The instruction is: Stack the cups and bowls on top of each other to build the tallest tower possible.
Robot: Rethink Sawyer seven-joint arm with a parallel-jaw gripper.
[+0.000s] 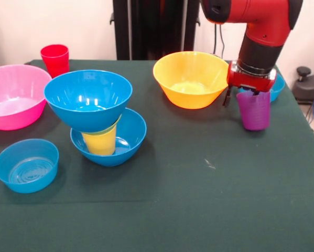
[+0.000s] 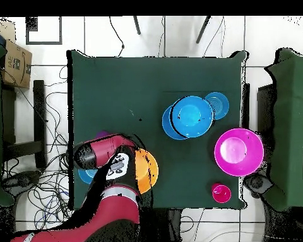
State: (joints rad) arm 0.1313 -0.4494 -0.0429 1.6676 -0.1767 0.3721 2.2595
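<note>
The purple cup should be grabbed by its rim (image 1: 245, 93) next by my gripper, and then I will add another level to the tower (image 1: 94, 110).
The tower stands left of centre: a blue bowl base (image 1: 130, 137), a yellow cup (image 1: 100, 143), a sliver of green bowl rim (image 1: 115, 126) and a blue bowl (image 1: 87, 97) on top, tilted a little. From overhead the tower (image 2: 190, 115) reads as blue bowls. The purple cup (image 1: 253, 111) stands on the table at the right. My gripper (image 1: 241, 100) is down at its rim, open. One finger hangs outside the cup's left wall and the other dips inside the cup. In the overhead view the arm hides the gripper and only an edge of the purple cup (image 2: 102, 134) shows.
The yellow-orange bowl (image 1: 191, 79) sits just left of the gripper. A light-blue bowl (image 1: 276, 90) lies behind the arm, and another (image 1: 26, 164) at the front left. The pink bowl (image 1: 15, 97) and red cup (image 1: 55, 59) are at the far left. The table's right edge is close to the purple cup.
</note>
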